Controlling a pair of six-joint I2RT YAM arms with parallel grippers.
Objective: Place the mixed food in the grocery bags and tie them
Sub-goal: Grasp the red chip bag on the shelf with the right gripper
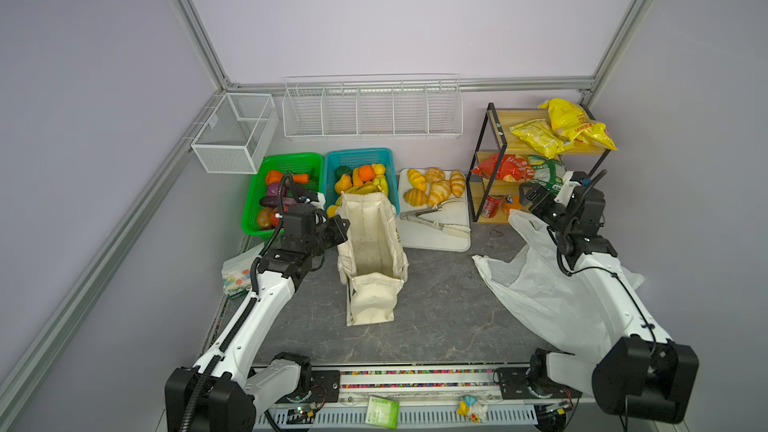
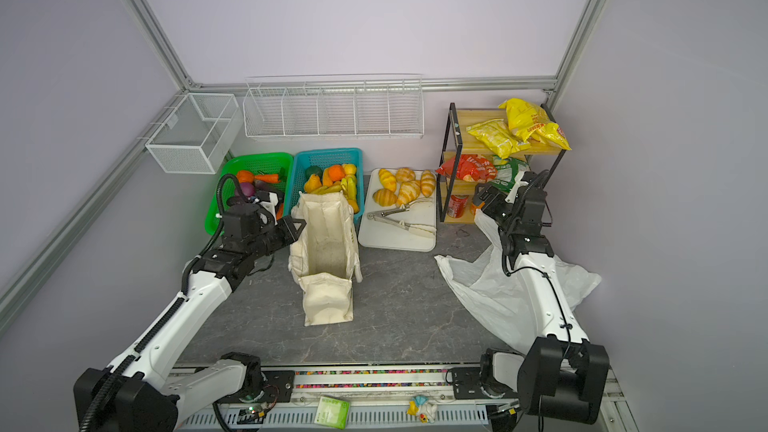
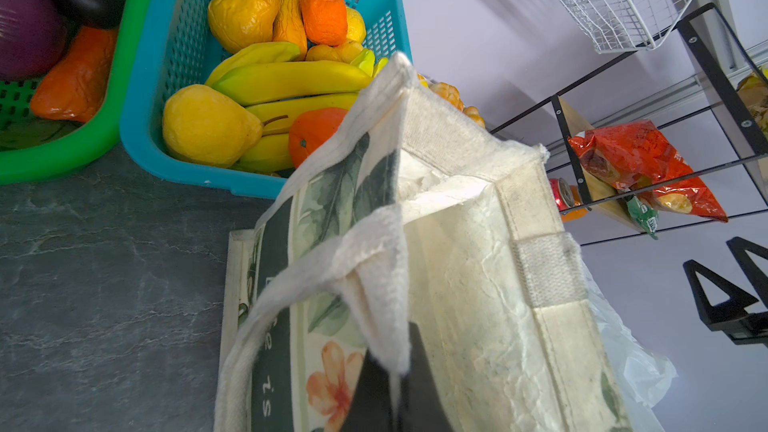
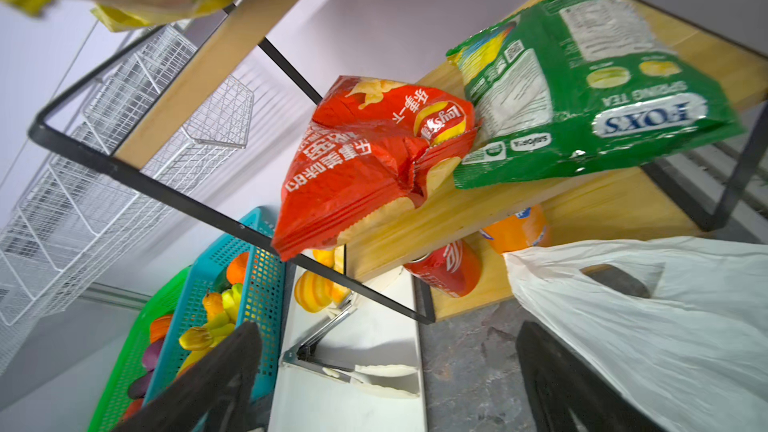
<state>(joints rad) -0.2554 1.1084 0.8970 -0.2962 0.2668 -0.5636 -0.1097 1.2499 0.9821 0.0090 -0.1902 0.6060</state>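
Note:
My right gripper grabs the red packet (image 1: 505, 169) by its near edge next, away from the green-and-white packet, so its body stays free to enter the tote (image 1: 372, 251).
The cream canvas tote (image 1: 372, 251) (image 2: 326, 251) stands open mid-table. My left gripper (image 1: 343, 226) (image 3: 395, 371) is shut on a fold of its rim by the handle. The white plastic bag (image 1: 540, 292) (image 4: 665, 326) lies crumpled under the right arm. On the shelf's middle board rest the red packet (image 1: 505, 169) (image 4: 374, 160) and the green-and-white packet (image 1: 548, 172) (image 4: 582, 89). My right gripper (image 1: 530, 195) (image 4: 386, 367) hangs open just in front of them, holding nothing. Orange and yellow toy fruits (image 1: 365, 174) (image 3: 249, 14) fill the blue basket (image 1: 357, 153).
A green basket (image 1: 286, 157) of vegetables sits left of the blue one. A white tray (image 1: 440, 238) carries croissants and tongs. Yellow packets (image 1: 569, 126) top the black-framed shelf (image 1: 484, 160); cans (image 1: 492, 205) stand at its bottom. A small printed bag (image 1: 237, 276) lies by the left arm.

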